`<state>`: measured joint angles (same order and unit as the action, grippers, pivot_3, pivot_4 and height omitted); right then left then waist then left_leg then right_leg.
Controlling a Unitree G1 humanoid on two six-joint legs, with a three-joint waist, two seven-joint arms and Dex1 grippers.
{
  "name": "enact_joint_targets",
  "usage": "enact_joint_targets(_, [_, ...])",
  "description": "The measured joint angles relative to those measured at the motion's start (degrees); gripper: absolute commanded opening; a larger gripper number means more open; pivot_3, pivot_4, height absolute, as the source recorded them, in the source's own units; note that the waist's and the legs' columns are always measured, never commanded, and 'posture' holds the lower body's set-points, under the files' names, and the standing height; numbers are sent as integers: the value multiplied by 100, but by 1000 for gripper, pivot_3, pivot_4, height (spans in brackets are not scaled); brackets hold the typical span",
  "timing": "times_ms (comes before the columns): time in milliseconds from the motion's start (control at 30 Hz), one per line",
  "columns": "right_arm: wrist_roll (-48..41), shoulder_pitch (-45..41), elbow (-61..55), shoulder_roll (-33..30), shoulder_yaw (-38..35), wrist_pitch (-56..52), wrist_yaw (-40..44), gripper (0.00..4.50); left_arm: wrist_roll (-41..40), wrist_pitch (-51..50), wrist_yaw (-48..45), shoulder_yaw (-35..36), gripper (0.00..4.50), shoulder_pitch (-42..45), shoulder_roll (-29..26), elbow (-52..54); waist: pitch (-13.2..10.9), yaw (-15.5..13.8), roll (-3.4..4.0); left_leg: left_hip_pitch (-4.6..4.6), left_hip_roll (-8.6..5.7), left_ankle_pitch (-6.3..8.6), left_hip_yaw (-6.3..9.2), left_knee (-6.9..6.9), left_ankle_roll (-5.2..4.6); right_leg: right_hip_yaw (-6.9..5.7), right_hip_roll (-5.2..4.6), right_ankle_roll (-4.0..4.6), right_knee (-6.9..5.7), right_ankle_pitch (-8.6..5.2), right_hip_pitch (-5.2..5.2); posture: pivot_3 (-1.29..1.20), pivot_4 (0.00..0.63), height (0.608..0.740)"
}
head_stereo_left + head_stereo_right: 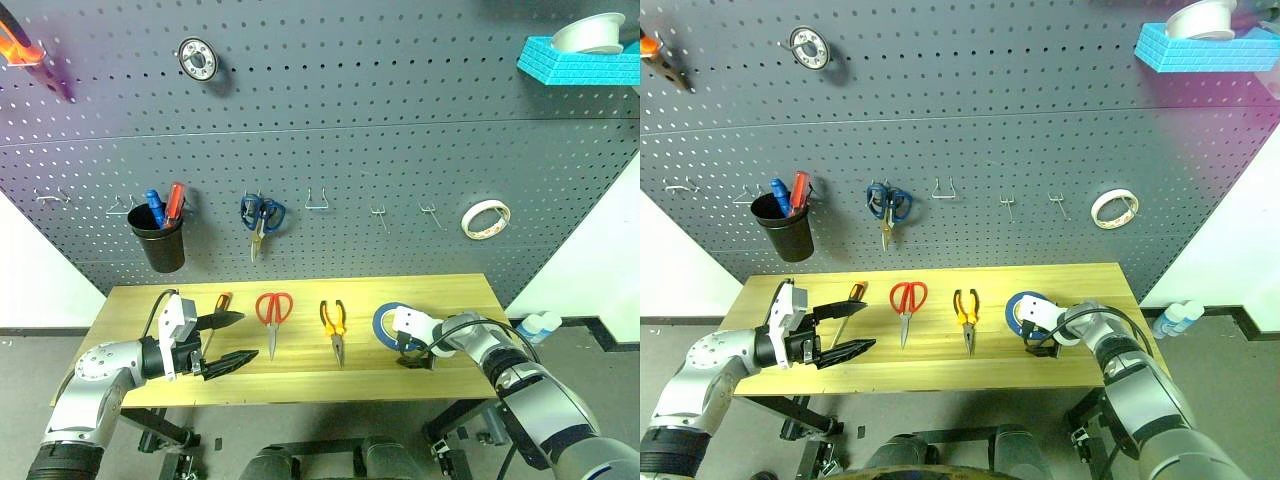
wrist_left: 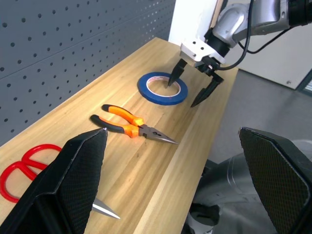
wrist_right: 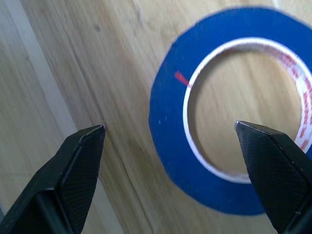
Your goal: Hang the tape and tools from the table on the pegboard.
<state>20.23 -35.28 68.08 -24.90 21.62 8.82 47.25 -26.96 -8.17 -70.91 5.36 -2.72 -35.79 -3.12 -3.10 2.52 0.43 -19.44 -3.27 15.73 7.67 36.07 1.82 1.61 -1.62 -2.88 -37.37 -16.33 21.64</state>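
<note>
In the right wrist view my fingers stand around the blue band [image 3: 170,131], one inside the ring's hole [image 3: 219,117]. It is time to close my right gripper now, which would catch the blue tape.
The blue tape [image 1: 384,320] lies flat at the right end of the wooden table [image 1: 300,385]. My right gripper [image 2: 182,94] points down over it, open. One finger is inside the ring's hole and the other outside, toward the table's front edge, so the blue band [image 3: 168,122] sits between them. Left of the tape lie the orange-and-black pliers [image 1: 333,325], the red-handled scissors [image 1: 273,308] and the thin screwdriver [image 1: 218,310]. My left gripper [image 1: 248,337] hovers open and empty over the table's left part, beside the screwdriver. The grey pegboard [image 1: 350,130] rises behind the table.
On the pegboard hang a black cup [image 1: 157,245] with blue and red screwdrivers, blue-handled scissors [image 1: 260,215], a whitish tape roll [image 1: 486,219] and bare metal hooks [image 1: 318,200]. A blue shelf [image 1: 575,62] sits at the top right. Bottles [image 1: 540,325] stand on the floor beyond the table's right end.
</note>
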Motion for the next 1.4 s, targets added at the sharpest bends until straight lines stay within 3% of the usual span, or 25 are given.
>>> enact_joint_targets(67, [45, -44, 81, 0, 0, 0, -44, 3932, 0, 1, 0, 0, 4500, -1, 0, 0, 0, -1, 0, 0, 0, 0, 0, 1, 0, 0, 0, 0, 0, 0, 0, 0, 0, 740])
enact_joint_targets(367, [262, -124, 200, 54, 69, 61, -254, 1062, 0, 17, 1, 5, 4500, -55, 0, 0, 0, -2, 0, 2, 0, 0, 0, 3, 0, 0, 0, 2, -1, 0, -3, 5, 0, 740])
enact_joint_targets(433, [270, -143, 205, 76, 68, 66, -281, 632, 0, 18, 3, 5, 4500, -62, 0, 0, 0, -2, 0, 4, 0, 0, 0, 4, 0, 0, 0, 3, -1, 0, -6, 7, 0, 740])
enact_joint_targets(833, [217, -163, 229, 77, -20, 157, -125, 629, -37, 20, 23, 57, 4500, -94, 11, 4, 0, -3, 0, 3, 0, 0, 0, 1, 0, 0, 0, 2, -1, 1, -4, 10, 0, 740])
enact_joint_targets(1100, [-999, 58, -391, 40, -1057, 541, 724, 629, -117, 23, 74, 102, 4500, -38, 33, 4, 0, -6, 0, 4, 1, 0, 1, 1, 0, 0, 0, -1, 0, 1, -6, -14, 0, 740])
enact_joint_targets(1400, [-1968, 1096, -1678, -249, -1734, 391, 1268, 629, -122, 25, 35, 128, 4500, 337, 29, -126, 0, -2, 1, 3, 0, 0, 0, 4, 0, 0, 0, -2, 0, -1, -7, -50, 0, 740])
